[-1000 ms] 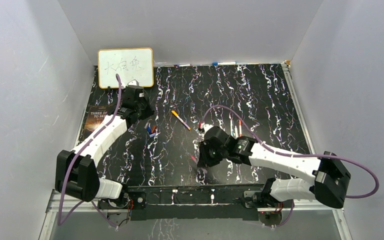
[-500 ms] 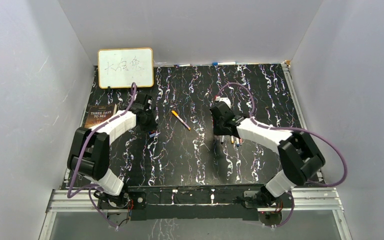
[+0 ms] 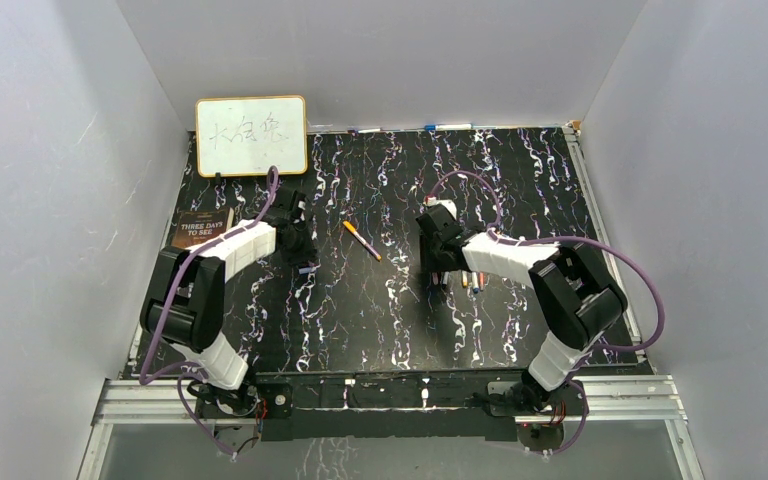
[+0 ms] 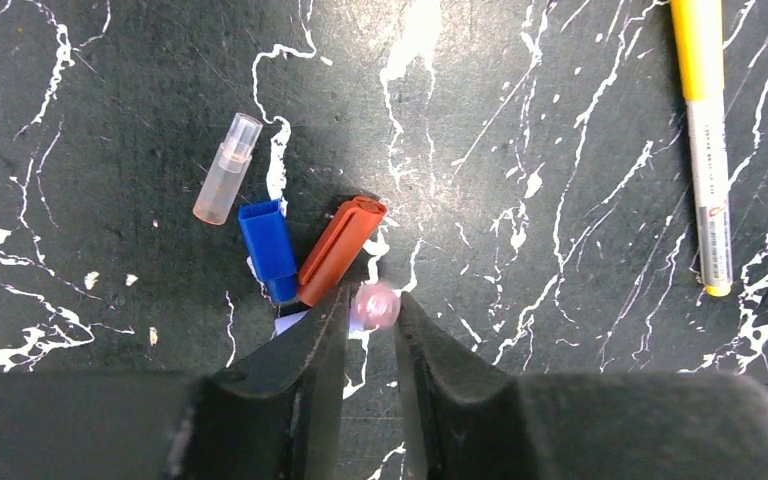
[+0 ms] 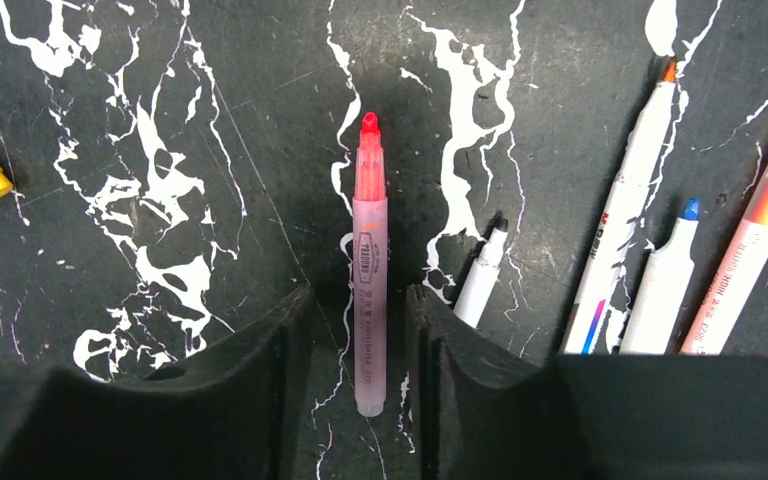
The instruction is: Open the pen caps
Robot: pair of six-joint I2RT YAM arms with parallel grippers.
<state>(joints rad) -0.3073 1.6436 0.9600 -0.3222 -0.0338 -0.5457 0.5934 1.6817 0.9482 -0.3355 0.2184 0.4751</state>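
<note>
My right gripper grabs the capped yellow pen by its white body [image 3: 368, 246] next, leaving the yellow cap free for my left gripper to open.
In the left wrist view, three loose pen caps lie together on the black marbled table: a clear one [image 4: 225, 170], a blue one [image 4: 268, 247] and an orange-red one [image 4: 342, 248]. A small pink cap [image 4: 376, 305], blurred, sits at the tips of my left gripper [image 4: 372, 300], whose jaws stand slightly apart, with a sliver of gap beside the cap. My right gripper [image 5: 360, 295] is open, straddling an uncapped pink highlighter [image 5: 370, 260] that lies flat on the table, with space on both sides. From above, the left gripper [image 3: 303, 258] is over the caps and the right gripper [image 3: 438, 268] is beside the pens.
Uncapped pens lie right of the right gripper: a white pen [image 5: 482, 278], an orange-tipped marker [image 5: 625, 230], a blue-tipped marker [image 5: 665, 285] and an orange highlighter [image 5: 755, 250]. A capped yellow pen [image 3: 361, 240] lies mid-table. A whiteboard [image 3: 251, 135] stands at the back left, and a book [image 3: 200, 232] lies flat at the left.
The right arm swung from the front centre back to the row of pens, and its jaws parted around the pink highlighter. The left arm came nearer over the caps, and its jaws eased apart.
</note>
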